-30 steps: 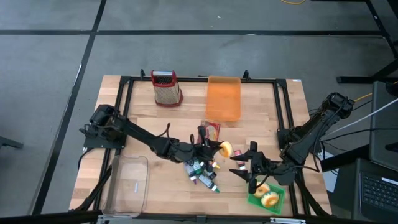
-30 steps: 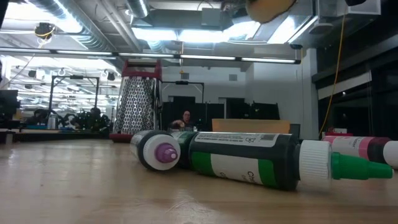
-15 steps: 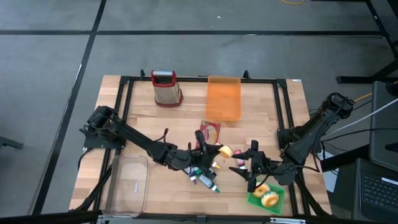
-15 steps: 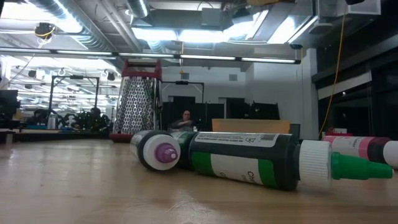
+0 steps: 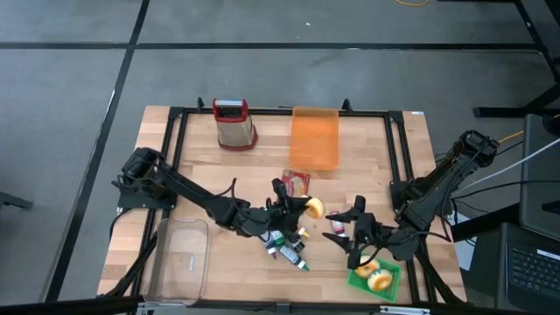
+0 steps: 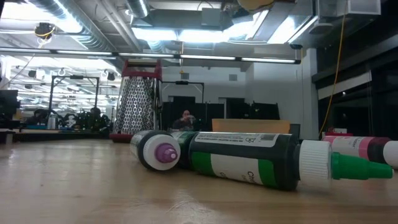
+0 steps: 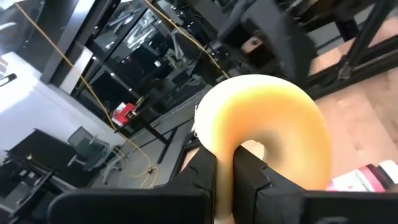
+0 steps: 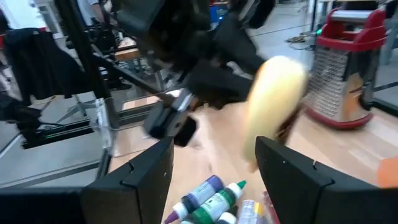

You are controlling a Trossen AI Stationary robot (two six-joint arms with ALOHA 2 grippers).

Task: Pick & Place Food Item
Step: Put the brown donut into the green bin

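The fingers of my left gripper crowd the opposite side of the donut, so my right gripper needs to grab the donut next by the bare side of its ring (image 5: 318, 208) (image 8: 283, 81).
A yellow donut (image 5: 313, 207) hangs in the air over the middle of the table, with my left gripper (image 5: 304, 209) shut on it. In the left wrist view the donut (image 7: 261, 118) stands just past the fingers. The right wrist view shows it edge-on (image 8: 273, 106), and its lower edge shows at the top of the low view (image 6: 252, 4). My right gripper (image 5: 344, 229) is open a little to the right of the donut, pointing at it, with nothing between its fingers (image 8: 149, 168). Two more donuts lie in a green tray (image 5: 357, 282) at the near right. My left gripper pinches the donut's ring (image 7: 225, 163) between its two fingers, one finger on the outer rim and the other (image 7: 249, 171) on the side of the hole. The fingers come roughly level from the table's left. The donut stands on edge beyond them, lifted clear of the table.
Several squeeze bottles (image 5: 289, 245) lie below the donut, also in the low view (image 6: 242, 158). A red packet (image 5: 296, 183), an orange container (image 5: 315, 137) and a red-topped grater (image 5: 234, 122) are farther back. A clear container (image 5: 181, 258) sits at the near left.
My left gripper has risen a little with the donut and rolled somewhat about its pointing line. In the low view the donut has climbed nearly out of the top of the picture. The hold is unchanged.
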